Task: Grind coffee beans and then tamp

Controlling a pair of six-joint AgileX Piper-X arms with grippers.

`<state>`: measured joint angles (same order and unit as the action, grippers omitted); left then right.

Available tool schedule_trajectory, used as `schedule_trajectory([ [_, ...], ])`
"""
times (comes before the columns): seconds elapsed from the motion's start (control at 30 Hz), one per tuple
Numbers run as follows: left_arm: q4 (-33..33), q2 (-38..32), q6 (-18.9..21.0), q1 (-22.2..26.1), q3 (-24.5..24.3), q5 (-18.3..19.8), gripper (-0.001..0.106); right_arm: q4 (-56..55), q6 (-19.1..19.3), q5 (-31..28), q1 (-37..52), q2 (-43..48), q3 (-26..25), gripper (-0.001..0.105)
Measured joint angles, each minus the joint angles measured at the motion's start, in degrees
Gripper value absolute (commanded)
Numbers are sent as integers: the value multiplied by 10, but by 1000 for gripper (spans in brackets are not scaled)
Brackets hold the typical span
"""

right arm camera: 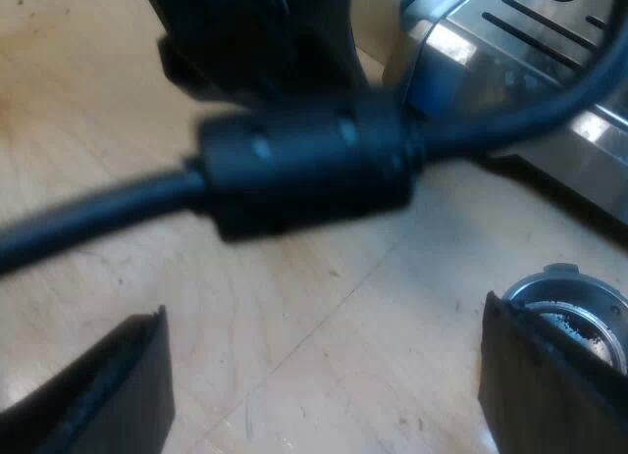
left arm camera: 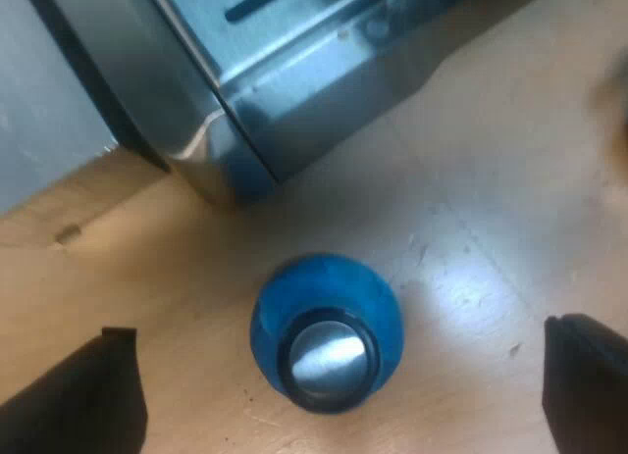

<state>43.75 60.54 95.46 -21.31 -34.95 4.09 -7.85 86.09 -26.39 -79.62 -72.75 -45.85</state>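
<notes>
Next, my left gripper grabs the capped handle [left arm camera: 329, 358], so that the blue tamper's wide base [left arm camera: 328, 280] stays free to press the ground coffee.
A blue tamper [left arm camera: 327, 327] stands on the wooden table [left arm camera: 471, 179], its round metal face turned up toward the camera. My left gripper [left arm camera: 339, 376] hangs over it, open wide, with one black finger on each side and both well apart from it. My right gripper [right arm camera: 324, 317] is also open above bare wood. The round metal basket of the holder [right arm camera: 579, 307] stands on the table below one of its fingers [right arm camera: 540, 376], which partly hides it. Bright specks dot the bare metal inside of the basket, and the handle is hidden.
The espresso machine's steel base corner [left arm camera: 245, 111] stands close beyond the tamper. Its slotted drip tray [right arm camera: 530, 32] lies beyond the holder. A blurred black shape [right arm camera: 255, 32] sits over the wood near that tray.
</notes>
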Motion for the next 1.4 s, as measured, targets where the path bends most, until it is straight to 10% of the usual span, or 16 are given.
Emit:
schedule_trajectory([
  [0.57,-31,112,-3,0,0,-1,80,0,0,0,0,0,0,67],
  [0.77,-33,114,-3,0,0,-1,56,0,0,0,0,0,0,67],
  [0.97,-27,114,-3,0,0,-3,0,0,0,0,0,0,0,67],
  [1.4,17,50,-11,0,-4,18,0,-26,30,-65,0,26,0,67],
])
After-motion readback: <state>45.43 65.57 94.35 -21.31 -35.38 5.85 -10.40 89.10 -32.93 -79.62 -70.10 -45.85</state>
